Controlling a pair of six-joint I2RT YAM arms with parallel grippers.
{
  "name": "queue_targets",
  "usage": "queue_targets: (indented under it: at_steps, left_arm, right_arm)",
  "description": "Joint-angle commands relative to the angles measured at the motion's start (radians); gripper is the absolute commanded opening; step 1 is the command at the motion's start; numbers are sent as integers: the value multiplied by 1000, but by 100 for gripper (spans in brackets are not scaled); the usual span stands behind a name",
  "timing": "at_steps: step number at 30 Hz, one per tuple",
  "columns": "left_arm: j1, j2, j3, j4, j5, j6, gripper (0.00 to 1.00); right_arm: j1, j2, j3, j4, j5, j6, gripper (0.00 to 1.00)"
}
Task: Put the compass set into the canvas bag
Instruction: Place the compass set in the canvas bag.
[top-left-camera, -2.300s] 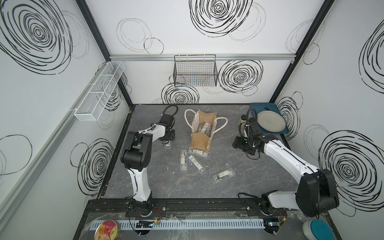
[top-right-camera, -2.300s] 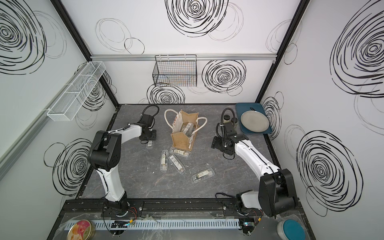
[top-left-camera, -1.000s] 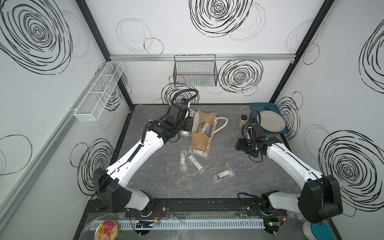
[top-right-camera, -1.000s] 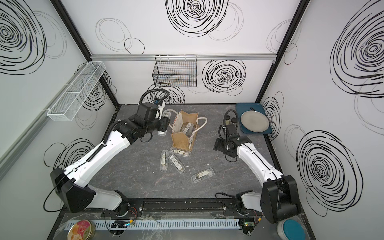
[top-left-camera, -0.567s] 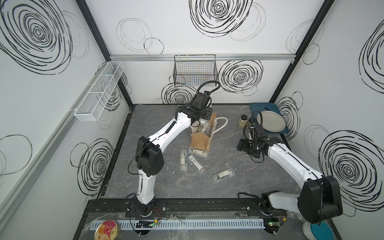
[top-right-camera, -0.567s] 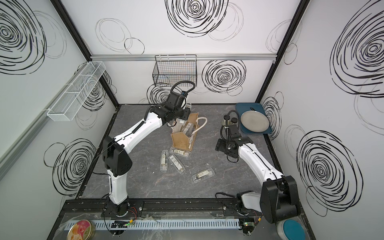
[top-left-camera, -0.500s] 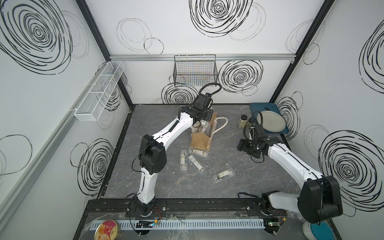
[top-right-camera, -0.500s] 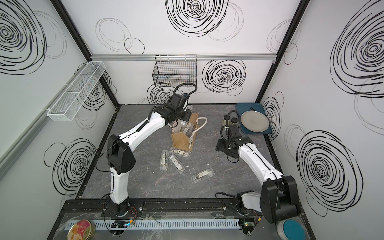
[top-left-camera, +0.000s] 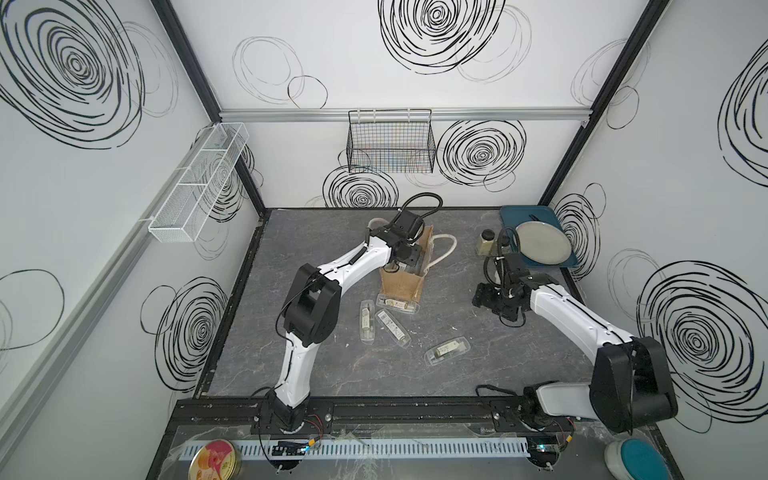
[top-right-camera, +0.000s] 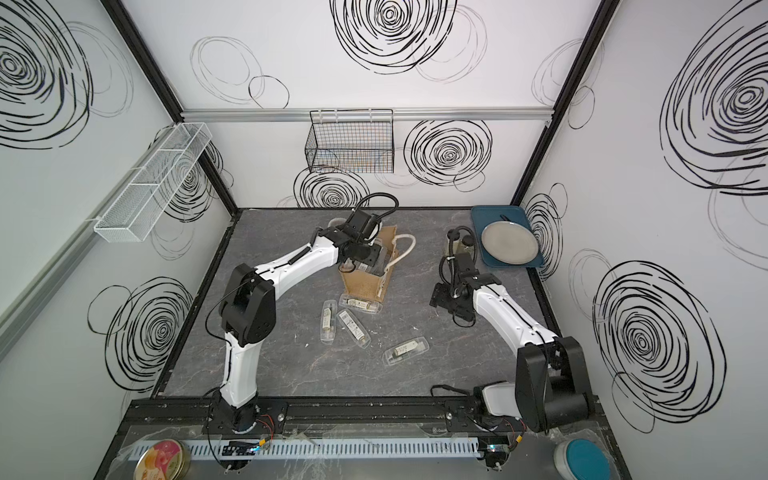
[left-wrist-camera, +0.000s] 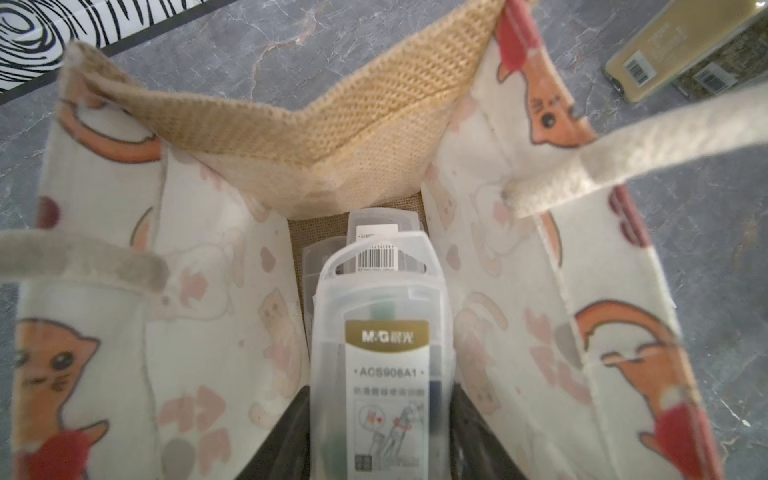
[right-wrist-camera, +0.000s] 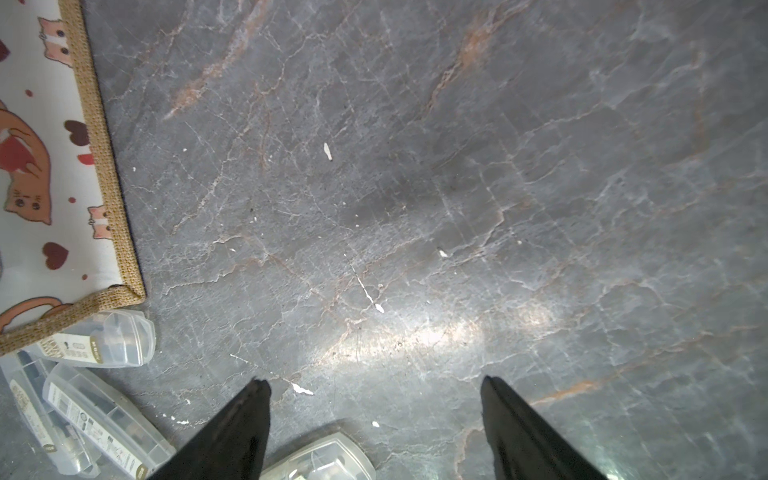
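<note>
The compass set's lower end (left-wrist-camera: 382, 281) hangs inside the canvas bag's cat-print sides over the canvas bag's bottom (left-wrist-camera: 317, 229), so my left gripper releases the compass set now.
The canvas bag (top-left-camera: 401, 282) stands open mid-table, tan burlap with cat-print panels (left-wrist-camera: 519, 257) and white rope handles. My left gripper (left-wrist-camera: 380, 415) is shut on a compass set (left-wrist-camera: 382, 332), a translucent plastic case with a gold label, held end-down in the bag's mouth. More cases (left-wrist-camera: 374, 226) lie at the bottom of the bag. In both top views the left gripper (top-right-camera: 372, 259) sits over the bag. Several compass sets (top-left-camera: 392, 328) lie on the table in front of it. My right gripper (right-wrist-camera: 374, 386) hangs open over bare table, right of the bag (right-wrist-camera: 41, 166).
A blue tray (top-left-camera: 509, 214) with a grey plate (top-left-camera: 540, 245) and a small jar (top-left-camera: 486, 243) sit at the back right. A black wire basket (top-left-camera: 390, 145) hangs on the back wall, a white mesh shelf (top-left-camera: 199, 183) on the left wall.
My left arm swung from the table's left side across to the bag, carrying a compass set, and now holds it in the bag's mouth. The right arm barely moved.
</note>
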Motion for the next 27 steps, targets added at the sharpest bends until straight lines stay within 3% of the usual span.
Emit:
queue_targets:
  at_steps: [1,7,10,18,27]
  left_arm:
    - [-6,22,3,41,-1,-7,47]
    - [-21,-37,8,36,-17,-12,75]
    - [-35,-103,20,20,-57,-16,83]
    - [-39,-356,-47,-3,-137,-49,90]
    - [11,-691,-355,-46,-204,-87,92]
  right_arm:
    - [7,8,19,12,-1,9,83]
    - [8,-33,-16,24,6,24,83]
    - [9,-44,-16,19,9,21,83]
    - [12,-60,-10,18,3,18,83]
    - [26,-94,-11,14,3,18,83]
